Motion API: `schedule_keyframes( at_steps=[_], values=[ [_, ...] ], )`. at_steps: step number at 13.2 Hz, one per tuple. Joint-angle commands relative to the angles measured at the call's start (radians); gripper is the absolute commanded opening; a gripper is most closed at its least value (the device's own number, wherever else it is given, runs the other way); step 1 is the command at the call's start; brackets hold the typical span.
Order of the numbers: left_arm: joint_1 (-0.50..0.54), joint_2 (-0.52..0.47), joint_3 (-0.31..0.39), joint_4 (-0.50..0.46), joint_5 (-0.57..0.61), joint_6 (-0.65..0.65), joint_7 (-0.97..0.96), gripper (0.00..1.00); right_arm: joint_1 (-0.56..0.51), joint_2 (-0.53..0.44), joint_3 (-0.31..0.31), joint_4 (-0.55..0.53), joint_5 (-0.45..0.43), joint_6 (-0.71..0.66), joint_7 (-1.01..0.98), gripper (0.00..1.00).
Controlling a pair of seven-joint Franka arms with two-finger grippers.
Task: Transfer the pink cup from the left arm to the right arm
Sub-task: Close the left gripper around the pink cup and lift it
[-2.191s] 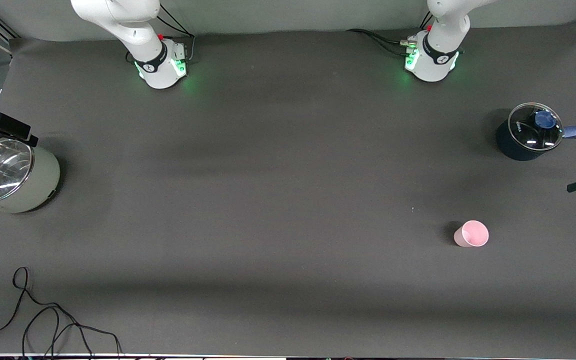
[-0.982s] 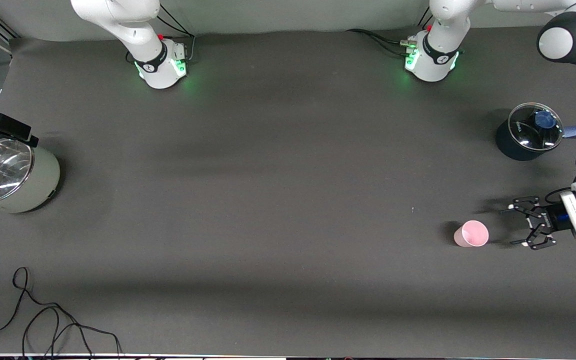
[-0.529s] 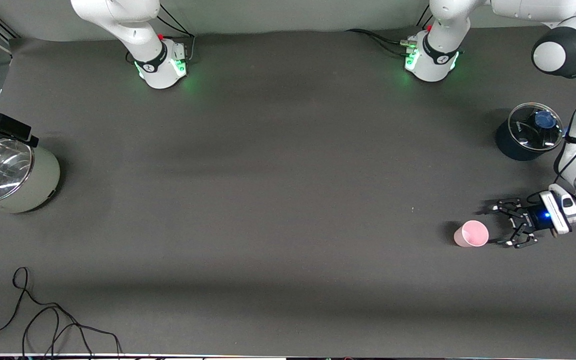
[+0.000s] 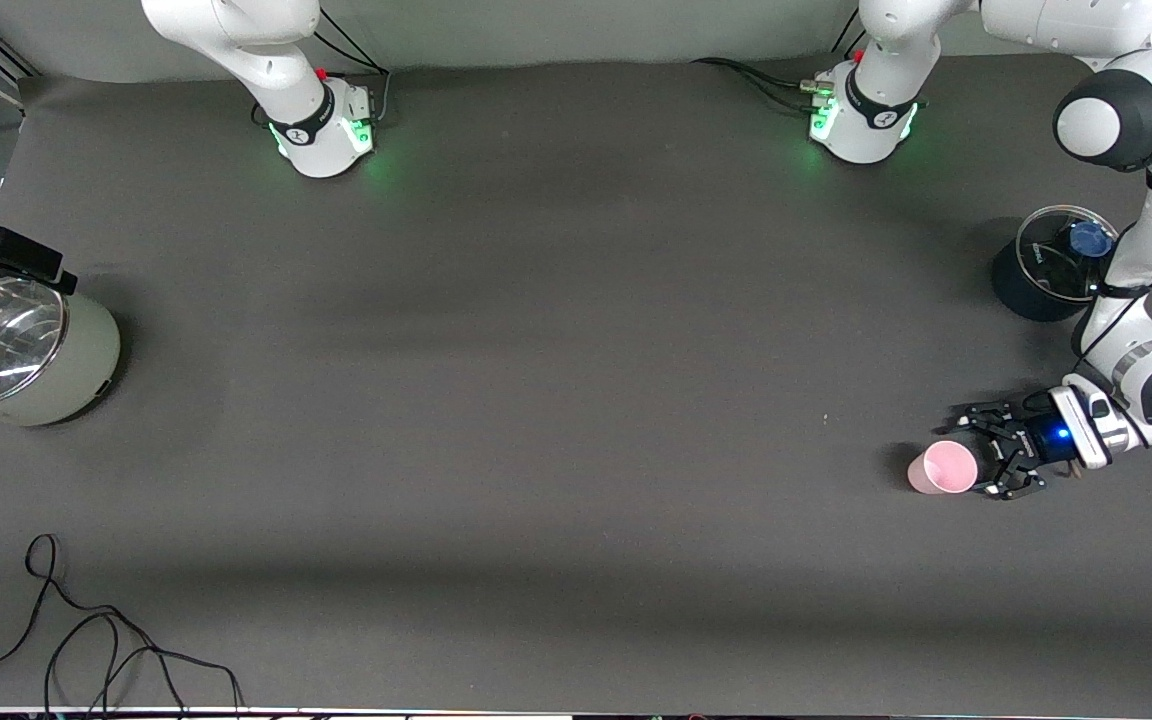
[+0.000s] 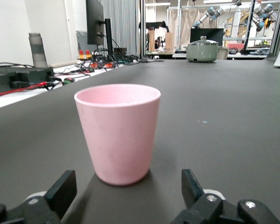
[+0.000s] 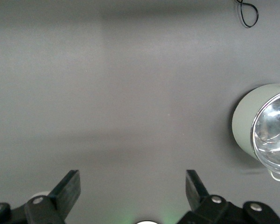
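My left gripper grabs the pink cup by its lower side (image 5: 120, 163) next, to pass the cup across to my right gripper.
The pink cup (image 4: 943, 468) stands upright on the dark table near the left arm's end. It fills the middle of the left wrist view (image 5: 117, 133). My left gripper (image 4: 981, 453), a black claw with a blue light, is low over the table right beside the cup. It is open and empty in its wrist view (image 5: 127, 189). Its fingertips (image 5: 60, 189) sit just short of the cup, not touching it. My right gripper (image 6: 132, 186) is open and empty, high over bare table. It is at the left edge of the front view.
A dark pot with a glass lid (image 4: 1054, 264) stands by the left arm, farther from the front camera than the cup. A pale green lidded pot (image 4: 21, 352) sits at the right arm's end and shows in the right wrist view (image 6: 259, 128). A black cable (image 4: 86, 640) lies near the front edge.
The left arm has swung in from the left arm's end of the table. Its open gripper has closed the gap to the cup. The cup has not moved.
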Motion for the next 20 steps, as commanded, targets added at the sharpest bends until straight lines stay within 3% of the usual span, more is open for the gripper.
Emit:
schedule_keyframes(
  at_steps=[1,11,12,14,15,20],
  values=[
    [-0.034,0.002,0.003,-0.004,-0.047,0.004,0.020,1.00,-0.004,0.007,0.003,0.017,-0.016,-0.014,-0.008,1.00],
    [-0.068,0.005,-0.012,-0.029,-0.073,0.067,0.015,1.00,-0.005,0.006,0.003,0.015,-0.016,-0.014,-0.008,1.00],
    [-0.068,0.005,-0.012,-0.027,-0.071,0.067,0.016,0.90,-0.005,0.006,0.003,0.015,-0.016,-0.014,-0.008,1.00],
    [-0.065,0.002,-0.012,-0.027,-0.071,0.069,0.012,0.55,-0.005,0.006,0.003,0.015,-0.016,-0.014,-0.008,1.00],
    [-0.063,0.000,-0.012,-0.027,-0.071,0.069,0.007,0.48,-0.005,0.006,0.003,0.015,-0.016,-0.014,-0.008,1.00],
    [-0.102,-0.090,-0.013,-0.020,-0.071,0.083,-0.217,0.35,-0.004,0.006,0.003,0.015,-0.016,-0.014,-0.008,1.00]
  ],
)
